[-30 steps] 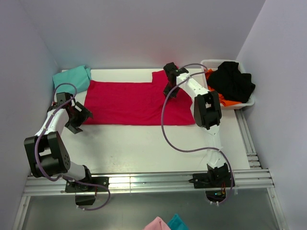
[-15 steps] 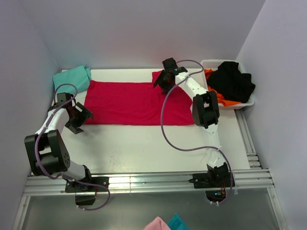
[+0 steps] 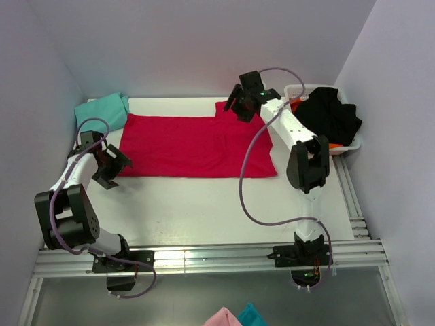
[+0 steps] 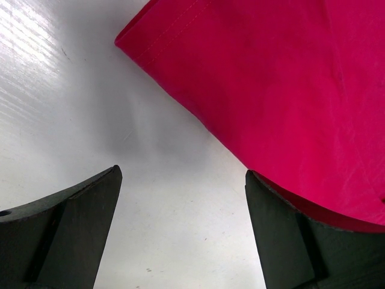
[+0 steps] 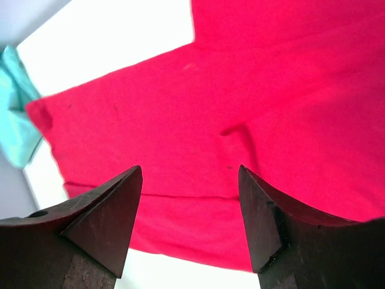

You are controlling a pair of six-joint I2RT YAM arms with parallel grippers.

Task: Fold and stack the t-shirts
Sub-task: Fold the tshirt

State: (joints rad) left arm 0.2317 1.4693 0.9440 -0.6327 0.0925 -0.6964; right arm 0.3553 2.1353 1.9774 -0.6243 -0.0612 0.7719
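Next, my right gripper grabs the crimson t-shirt's near corner on the basket side to draw the t-shirt nearer, kept flat for folding.
The crimson t-shirt (image 3: 197, 146) lies spread flat across the back middle of the table. A teal t-shirt (image 3: 102, 110) sits bunched at the back left corner. My right gripper (image 3: 238, 109) hovers open over the red shirt's back right part; in the right wrist view the red cloth (image 5: 252, 102) fills the space under my open gripper (image 5: 189, 171), with teal cloth (image 5: 15, 120) at the left edge. My left gripper (image 3: 119, 169) stands open just left of the red shirt's near left corner. In the left wrist view bare table shows between my open left gripper (image 4: 180, 174), red cloth (image 4: 289, 90) beside the right finger.
A white basket (image 3: 350, 146) at the back right holds black cloth (image 3: 329, 115) over orange cloth. Purple-grey walls close in the left, back and right sides. Purple cables loop from both arms above the table (image 3: 197, 204).
My right gripper has opened, let go of the red shirt and moved back toward the far right corner of it. The right arm's elbow swung right. The left arm has not moved.
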